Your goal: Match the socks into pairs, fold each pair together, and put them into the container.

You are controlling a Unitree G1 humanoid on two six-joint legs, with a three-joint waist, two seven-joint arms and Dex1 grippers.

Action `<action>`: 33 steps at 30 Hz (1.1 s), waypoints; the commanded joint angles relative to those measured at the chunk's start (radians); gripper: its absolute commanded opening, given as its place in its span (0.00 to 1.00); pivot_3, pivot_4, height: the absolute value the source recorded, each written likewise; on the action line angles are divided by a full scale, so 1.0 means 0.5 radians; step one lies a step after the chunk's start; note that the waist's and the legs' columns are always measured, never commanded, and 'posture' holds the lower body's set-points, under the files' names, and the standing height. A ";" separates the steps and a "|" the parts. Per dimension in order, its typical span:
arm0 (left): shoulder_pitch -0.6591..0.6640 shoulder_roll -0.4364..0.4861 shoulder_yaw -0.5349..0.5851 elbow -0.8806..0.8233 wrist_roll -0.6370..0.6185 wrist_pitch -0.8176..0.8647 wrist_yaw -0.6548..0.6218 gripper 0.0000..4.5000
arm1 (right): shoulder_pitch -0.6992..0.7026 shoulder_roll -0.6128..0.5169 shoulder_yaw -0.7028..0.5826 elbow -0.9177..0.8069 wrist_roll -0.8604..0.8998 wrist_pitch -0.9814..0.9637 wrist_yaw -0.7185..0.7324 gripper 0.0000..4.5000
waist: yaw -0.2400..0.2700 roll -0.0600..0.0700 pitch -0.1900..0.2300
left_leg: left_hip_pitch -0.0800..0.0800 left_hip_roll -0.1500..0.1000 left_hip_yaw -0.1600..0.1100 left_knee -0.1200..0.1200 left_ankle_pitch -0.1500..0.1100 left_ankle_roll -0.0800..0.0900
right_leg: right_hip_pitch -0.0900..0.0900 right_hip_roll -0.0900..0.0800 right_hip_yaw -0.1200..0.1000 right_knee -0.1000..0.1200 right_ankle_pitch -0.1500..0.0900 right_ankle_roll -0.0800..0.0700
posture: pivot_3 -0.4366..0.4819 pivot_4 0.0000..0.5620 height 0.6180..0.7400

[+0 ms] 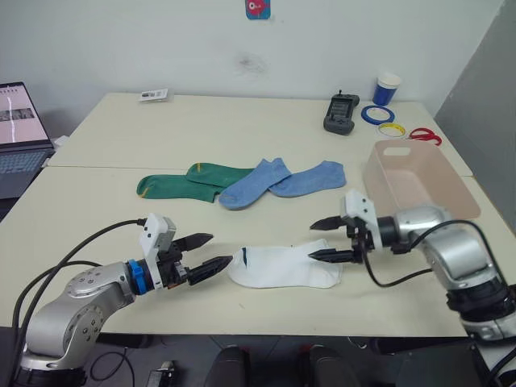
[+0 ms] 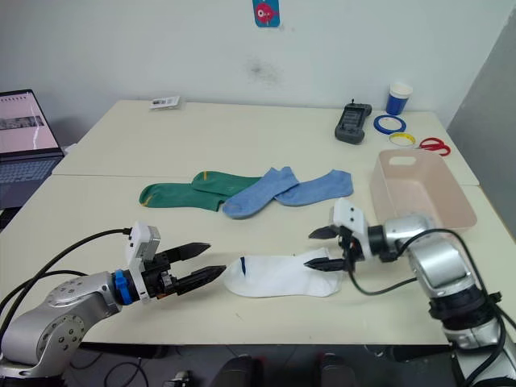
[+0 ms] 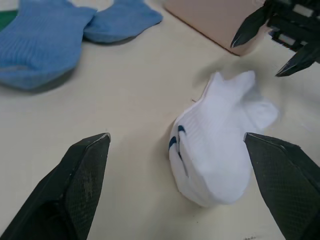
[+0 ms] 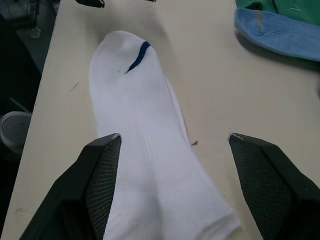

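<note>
My left gripper will next close and press down on the end of the stacked socks with the dark marks, to hold the white pair still for folding together.
Two white socks (image 1: 282,268) with dark marks lie stacked near the table's front edge. My left gripper (image 1: 219,250) stands open just left of their toe end, its fingers apart and holding nothing. My right gripper (image 1: 314,241) is open at their cuff end; its lower fingertip (image 1: 316,256) is right over the fabric. Behind them lie two green socks (image 1: 187,182) with yellow trim, overlapped by two light blue socks (image 1: 282,182). The pale pink container (image 1: 419,184) stands at the right, with nothing showing inside it.
At the back right are a blue cup (image 1: 387,89), tape rolls (image 1: 377,114), red scissors (image 1: 425,135) and a black device (image 1: 342,113). A laptop (image 1: 20,137) sits off the left edge, and a small card (image 1: 153,95) lies at the back left.
</note>
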 commanded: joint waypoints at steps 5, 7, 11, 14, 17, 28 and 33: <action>-0.143 -0.075 -0.368 -0.090 0.274 -0.248 -0.044 0.57 | 0.122 0.150 0.168 -0.138 -0.172 -0.355 -0.220 0.20 | -0.001 0.000 0.000 | 0.000 0.000 0.000 0.000 0.000 0.000 | 0.001 0.001 0.000 -0.001 0.000 0.001 | 0.48 0.27 1.00; -0.159 -0.074 -0.510 -0.046 0.426 -0.355 -0.067 0.43 | 0.141 0.193 0.220 -0.116 -0.224 -0.419 -0.265 0.05 | -0.003 0.000 0.000 | 0.000 0.001 0.001 0.000 0.000 0.000 | 0.000 0.002 0.001 0.000 0.000 0.001 | 0.48 0.27 1.00; -0.216 -0.133 -0.655 0.069 0.569 -0.416 -0.042 0.13 | 0.198 0.226 0.288 -0.020 -0.300 -0.531 -0.304 0.00 | -0.001 0.000 0.000 | 0.001 0.001 0.000 0.000 0.000 0.000 | 0.000 0.002 0.000 0.000 0.000 0.001 | 0.48 0.27 1.00; -0.227 -0.131 -0.725 0.196 0.704 -0.469 -0.029 0.00 | 0.244 0.222 0.302 0.052 -0.338 -0.579 -0.328 0.00 | 0.000 0.000 0.000 | 0.000 0.000 0.000 0.000 0.000 0.000 | 0.000 0.002 0.000 0.000 0.000 0.001 | 0.48 0.27 1.00; -0.201 -0.127 -0.724 0.311 0.778 -0.526 -0.030 0.00 | 0.308 0.174 0.279 0.096 -0.353 -0.629 -0.322 0.00 | -0.001 0.000 0.000 | 0.000 0.001 0.000 0.000 0.000 0.000 | 0.000 0.002 0.000 0.000 0.000 0.001 | 0.48 0.27 1.00; -0.070 -0.105 -0.555 0.234 0.598 -0.405 -0.093 0.00 | 0.486 -0.017 0.045 0.060 -0.229 -0.586 -0.291 0.00 | -0.001 0.000 -0.001 | 0.001 0.002 0.000 0.000 0.000 0.000 | 0.001 0.002 0.000 0.000 0.000 0.001 | 0.48 0.27 1.00; -0.151 -0.159 -0.518 0.148 0.462 -0.345 -0.114 0.00 | 0.458 0.041 -0.043 -0.112 -0.007 -0.398 -0.293 0.00 | -0.001 0.000 -0.001 | 0.001 0.002 -0.001 0.000 0.000 0.000 | 0.001 0.002 0.000 0.000 0.000 0.001 | 0.48 0.27 1.00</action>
